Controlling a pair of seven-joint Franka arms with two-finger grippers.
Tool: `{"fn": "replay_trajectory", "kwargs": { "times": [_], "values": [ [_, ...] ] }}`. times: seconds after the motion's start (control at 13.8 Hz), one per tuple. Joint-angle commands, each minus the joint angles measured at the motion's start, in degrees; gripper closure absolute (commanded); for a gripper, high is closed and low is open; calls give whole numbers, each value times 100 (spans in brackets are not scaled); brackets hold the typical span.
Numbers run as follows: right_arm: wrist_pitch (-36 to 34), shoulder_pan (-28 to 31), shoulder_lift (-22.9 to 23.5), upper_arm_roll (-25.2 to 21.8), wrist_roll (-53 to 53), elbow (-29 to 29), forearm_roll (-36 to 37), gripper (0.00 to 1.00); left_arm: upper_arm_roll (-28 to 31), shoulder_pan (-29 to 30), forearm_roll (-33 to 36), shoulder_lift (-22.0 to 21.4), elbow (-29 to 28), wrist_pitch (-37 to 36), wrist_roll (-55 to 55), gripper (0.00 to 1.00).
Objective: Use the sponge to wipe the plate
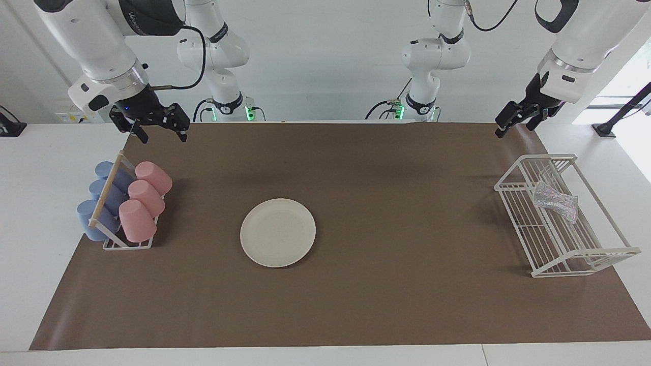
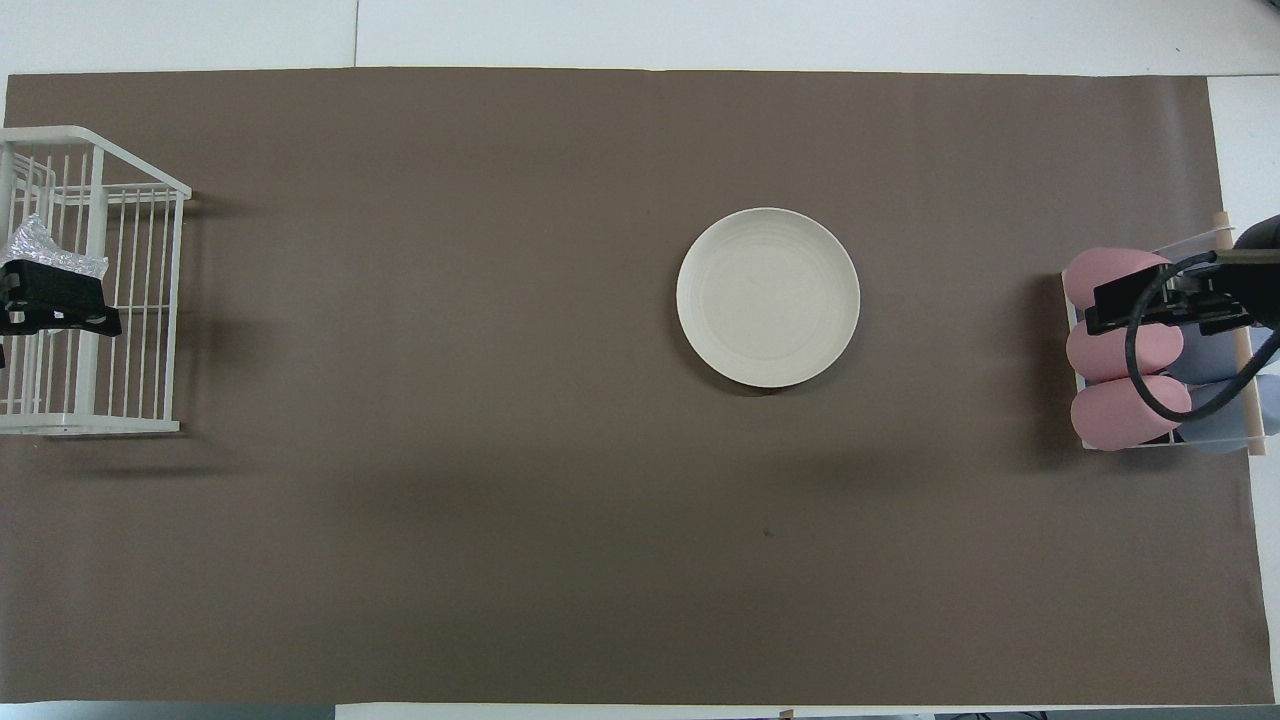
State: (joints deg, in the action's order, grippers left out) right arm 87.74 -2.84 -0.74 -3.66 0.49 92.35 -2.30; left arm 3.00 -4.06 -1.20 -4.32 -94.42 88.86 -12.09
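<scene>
The silvery sponge should be grabbed by its end with my left gripper next, so the sponge's other end stays free for my right gripper to take.
The cream-white plate (image 1: 277, 232) lies flat on the brown mat, about mid-table, and also shows in the overhead view (image 2: 768, 297). The silvery speckled sponge (image 1: 555, 202) lies in the white wire rack (image 1: 585, 256) at the left arm's end; in the overhead view the sponge (image 2: 40, 240) is partly covered by the gripper. My left gripper (image 1: 514, 129) hangs in the air, open and empty, and the overhead view places it (image 2: 60, 310) over the rack. My right gripper (image 1: 160, 133) is open and empty, raised over the cup rack (image 2: 1160, 300).
A small rack (image 1: 127, 244) with a wooden bar holds three pink cups (image 1: 145, 195) and three blue cups (image 1: 115, 199) lying on their sides at the right arm's end. The brown mat (image 1: 407, 284) covers most of the white table.
</scene>
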Motion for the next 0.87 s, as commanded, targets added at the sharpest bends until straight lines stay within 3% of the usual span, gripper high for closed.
{"fn": "replay_trajectory", "kwargs": {
  "times": [0.0, 0.22, 0.65, 0.8],
  "values": [
    [-73, 73, -76, 59, -93, 47, 89, 0, 8, -67, 494, 2, 20, 70, 5, 0],
    [-73, 73, -76, 59, -93, 47, 89, 0, -36, -217, 1400, 115, -269, 377, -65, 0],
    [-73, 73, -76, 59, -93, 47, 89, 0, -45, -700, 3474, 1283, -349, 755, -880, 0],
    [-73, 73, -76, 59, -93, 47, 89, 0, -45, -710, 3880, 1521, -358, 948, -953, 0]
  ]
}}
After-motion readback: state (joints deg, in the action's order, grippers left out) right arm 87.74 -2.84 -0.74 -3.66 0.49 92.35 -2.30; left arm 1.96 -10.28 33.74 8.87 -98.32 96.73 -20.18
